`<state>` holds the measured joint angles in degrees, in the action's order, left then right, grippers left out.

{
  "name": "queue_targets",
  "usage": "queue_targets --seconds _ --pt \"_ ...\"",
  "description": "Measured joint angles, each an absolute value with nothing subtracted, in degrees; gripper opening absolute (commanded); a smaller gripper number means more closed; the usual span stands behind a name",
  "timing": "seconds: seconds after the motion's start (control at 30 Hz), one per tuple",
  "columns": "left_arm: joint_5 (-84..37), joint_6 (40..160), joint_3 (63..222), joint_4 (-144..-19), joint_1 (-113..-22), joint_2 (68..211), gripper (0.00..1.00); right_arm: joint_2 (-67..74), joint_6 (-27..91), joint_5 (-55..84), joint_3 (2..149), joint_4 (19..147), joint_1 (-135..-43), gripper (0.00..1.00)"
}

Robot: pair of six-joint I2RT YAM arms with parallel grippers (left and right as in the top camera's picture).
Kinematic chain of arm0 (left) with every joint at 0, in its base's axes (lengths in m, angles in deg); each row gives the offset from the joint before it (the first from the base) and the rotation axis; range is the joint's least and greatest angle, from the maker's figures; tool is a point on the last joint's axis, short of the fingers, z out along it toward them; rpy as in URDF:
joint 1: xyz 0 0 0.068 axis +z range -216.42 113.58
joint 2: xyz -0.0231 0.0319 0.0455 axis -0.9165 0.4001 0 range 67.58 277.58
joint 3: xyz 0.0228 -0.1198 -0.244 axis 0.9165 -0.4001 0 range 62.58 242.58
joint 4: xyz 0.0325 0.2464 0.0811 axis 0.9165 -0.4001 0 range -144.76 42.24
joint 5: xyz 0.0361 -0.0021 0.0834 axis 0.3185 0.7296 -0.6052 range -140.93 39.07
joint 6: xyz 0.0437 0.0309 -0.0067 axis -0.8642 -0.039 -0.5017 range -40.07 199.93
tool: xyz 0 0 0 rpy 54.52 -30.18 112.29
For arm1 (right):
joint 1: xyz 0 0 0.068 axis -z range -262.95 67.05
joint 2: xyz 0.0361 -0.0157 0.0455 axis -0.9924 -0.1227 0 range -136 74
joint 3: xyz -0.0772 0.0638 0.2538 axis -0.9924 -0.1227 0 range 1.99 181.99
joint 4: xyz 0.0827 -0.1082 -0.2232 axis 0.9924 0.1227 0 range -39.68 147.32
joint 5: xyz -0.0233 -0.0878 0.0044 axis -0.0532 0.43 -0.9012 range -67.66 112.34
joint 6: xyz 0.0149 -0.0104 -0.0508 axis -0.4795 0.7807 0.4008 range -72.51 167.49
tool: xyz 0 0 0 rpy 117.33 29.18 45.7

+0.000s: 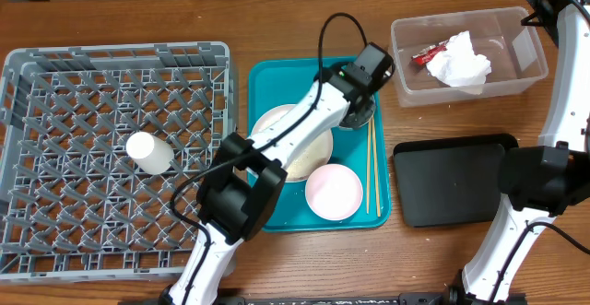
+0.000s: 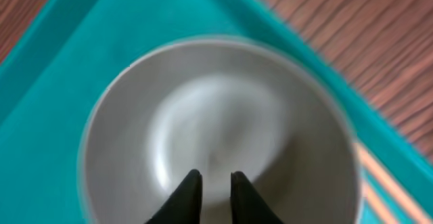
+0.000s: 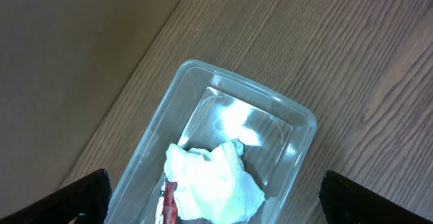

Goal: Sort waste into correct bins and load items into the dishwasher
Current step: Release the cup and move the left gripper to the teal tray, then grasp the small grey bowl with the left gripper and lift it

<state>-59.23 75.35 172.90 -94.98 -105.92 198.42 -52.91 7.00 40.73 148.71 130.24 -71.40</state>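
Observation:
My left gripper should next grab the grey bowl by its rim, with one finger inside, so the grey bowl's body stays free to tilt into the dish rack.
My left gripper hangs over the inside of the grey bowl, its fingers a narrow gap apart with nothing between them. That bowl stands at the back of the teal tray, beside the round white-pink plate, the small white-pink bowl and the chopsticks. A white cup lies in the grey dish rack. My right gripper is wide open above the clear tub, which holds the crumpled napkin and the red wrapper.
The shallow black tray lies right of the teal tray, in front of the clear tub. The right arm's elbow overlaps its right edge. The left arm stretches diagonally across the plate.

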Motion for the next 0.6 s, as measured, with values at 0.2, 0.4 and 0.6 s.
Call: queue_targets --seconds 0.2,0.4,0.6 --pt "-54.51 76.60 183.22 -104.53 -104.77 198.42 0.26 -52.89 6.98 40.73 148.71 130.21 -71.42 1.00" --pt "-45.87 75.28 185.45 -106.87 -106.03 198.38 0.41 -52.89 7.00 40.71 148.71 130.26 -71.42 1.00" --pt "-46.46 74.98 182.08 -106.04 -108.68 198.71 0.41 -52.91 6.98 40.73 148.71 130.26 -71.40 1.00"
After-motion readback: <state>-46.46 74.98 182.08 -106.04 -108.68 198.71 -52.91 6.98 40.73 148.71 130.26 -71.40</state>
